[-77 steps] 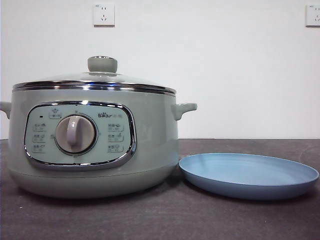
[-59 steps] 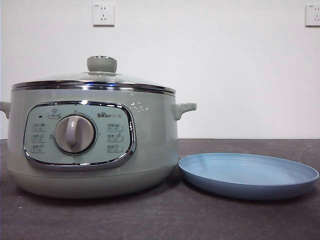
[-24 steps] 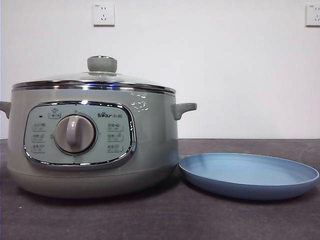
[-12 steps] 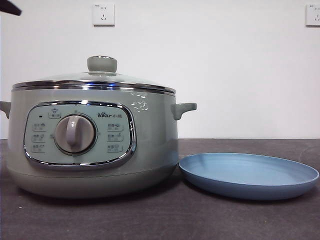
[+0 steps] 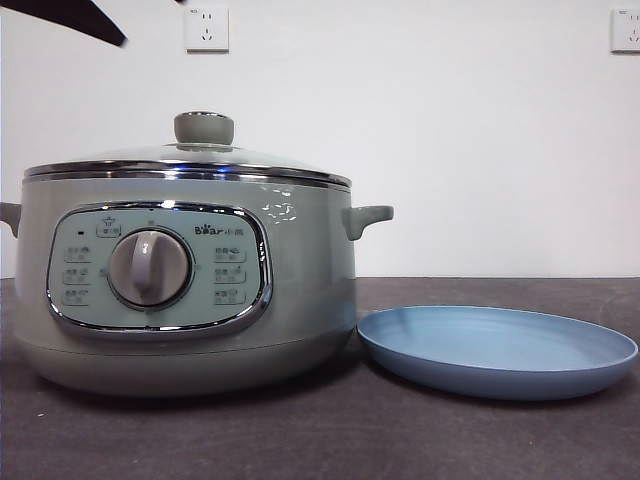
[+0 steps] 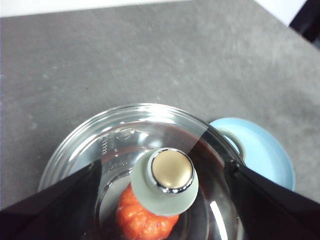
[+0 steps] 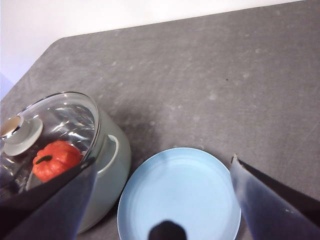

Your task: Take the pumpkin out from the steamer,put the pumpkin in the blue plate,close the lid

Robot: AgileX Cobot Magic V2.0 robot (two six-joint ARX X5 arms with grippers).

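Note:
The glass lid is covering the pumpkin [image 6: 137,217]. My left gripper needs to pick up the glass lid next by its knob [image 6: 171,172] to uncover it.
The sage-green steamer [image 5: 300,290] stands at the left of the table with its glass lid [image 5: 190,160] on and the knob [image 5: 204,128] on top. The blue plate [image 5: 497,350] lies empty beside it on the right. In the left wrist view my left gripper [image 6: 165,167] is open above the lid [image 6: 125,135], one jaw on each side of the knob [image 6: 167,175]. The pumpkin [image 6: 142,220] shows through the glass. A black arm tip [image 5: 70,18] shows at the front view's top left. My right gripper [image 7: 163,160] is open above the plate [image 7: 180,195]; the pumpkin [image 7: 56,159] shows there too.
The dark grey table [image 5: 330,430] runs back to a white wall with two sockets [image 5: 207,28] [image 5: 626,30]. The steamer's side handle [image 5: 368,218] juts out toward the plate.
A black arm tip has come in at the front view's top left corner and now reaches further right. The steamer, lid and plate have not moved.

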